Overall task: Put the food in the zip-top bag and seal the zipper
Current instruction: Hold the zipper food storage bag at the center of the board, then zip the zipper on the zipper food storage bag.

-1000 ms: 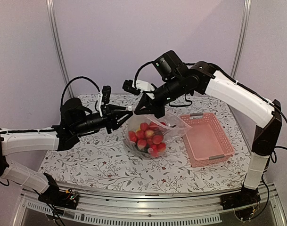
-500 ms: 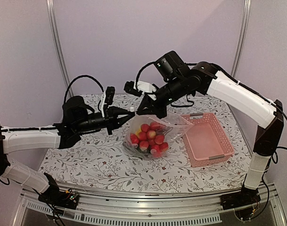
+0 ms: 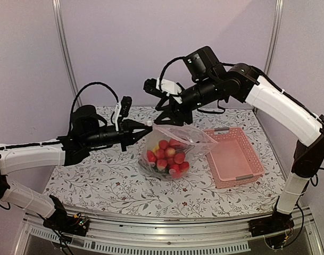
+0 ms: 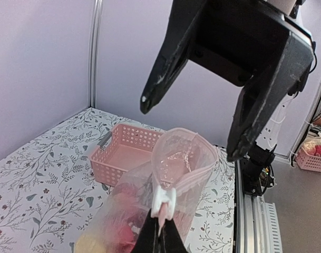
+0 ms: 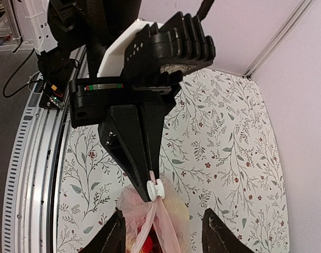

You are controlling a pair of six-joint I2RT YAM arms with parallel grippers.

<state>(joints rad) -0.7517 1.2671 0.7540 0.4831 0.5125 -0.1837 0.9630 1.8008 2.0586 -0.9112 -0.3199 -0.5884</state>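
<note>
Next, the right gripper pinches the white slider (image 4: 164, 203), beside the zipper end in my left gripper, to seal the zipper along the bag's opening.
The zip-top bag (image 3: 175, 141) stands on the table with its mouth gaping, and the food (image 3: 167, 158), mostly red pieces with some yellow, lies inside it. My left gripper (image 3: 146, 125) is shut on the end of the pinkish zipper (image 4: 200, 176), just behind the white slider (image 4: 164, 203). The same grip shows in the right wrist view, where the left gripper (image 5: 149, 182) pinches the strip beside the slider (image 5: 156, 188). My right gripper (image 3: 169, 113) hangs open above the bag mouth with nothing between its fingers (image 4: 160, 79). Its fingertips (image 5: 115, 234) straddle the bag (image 5: 155, 221) without touching it.
A pink slotted basket (image 3: 233, 156) with nothing visible inside sits to the right of the bag, close to the table's right edge. The floral tablecloth (image 3: 98, 175) covers the table. Metal rails run along the near edge (image 3: 167, 239).
My right gripper has opened, let go of the bag and lifted away up and to the right. My left gripper has shut on the zipper end, and the bag has sagged open.
</note>
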